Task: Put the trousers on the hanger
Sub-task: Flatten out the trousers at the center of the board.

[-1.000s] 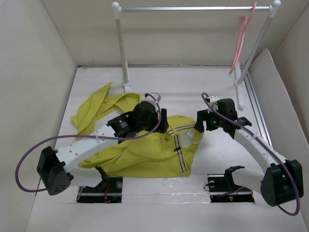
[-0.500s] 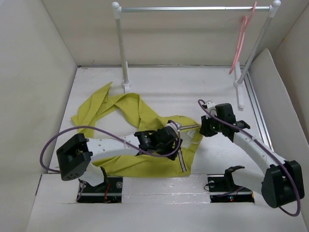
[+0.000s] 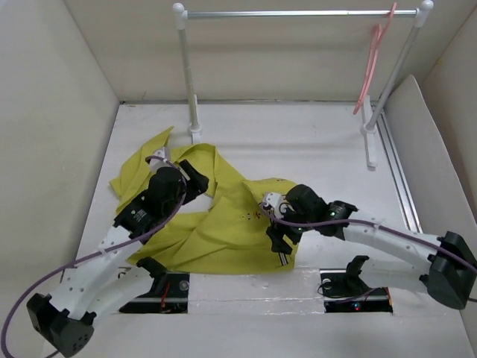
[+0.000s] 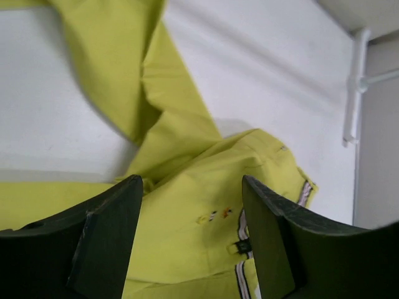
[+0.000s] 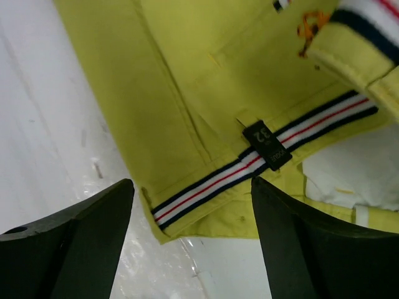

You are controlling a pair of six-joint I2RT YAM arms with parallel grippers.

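The robot's right gripper will next take hold of the striped waistband near its corner (image 3: pixel 283 259), so that it can stretch and straighten the trousers (image 3: pixel 223 224) for the hanger.
The mustard yellow-green trousers (image 3: pixel 223 224) lie spread on the table, legs toward the back left, striped waistband (image 3: pixel 282 252) at the front right. The pink hanger (image 3: pixel 372 58) hangs from the rail at the back right, far from both grippers. My left gripper (image 3: pixel 198 177) is open and empty over the upper leg cloth; in the left wrist view the trousers (image 4: pixel 187 193) show between its fingers (image 4: pixel 106 243). My right gripper (image 3: pixel 277 239) is open and empty just above the waistband corner; the right wrist view shows the striped band (image 5: pixel 249 165) and a black size label (image 5: pixel 267 144).
A white-posted rack with a metal rail (image 3: pixel 298 13) stands at the back, with posts at the left (image 3: pixel 188 74) and right (image 3: pixel 389 74). Cardboard walls close in the table on three sides. The arm bases (image 3: pixel 160 287) sit at the near edge.
My left arm has drawn back to the left, off the waistband area and over the leg. My right arm has swung left and down to the waistband's front corner.
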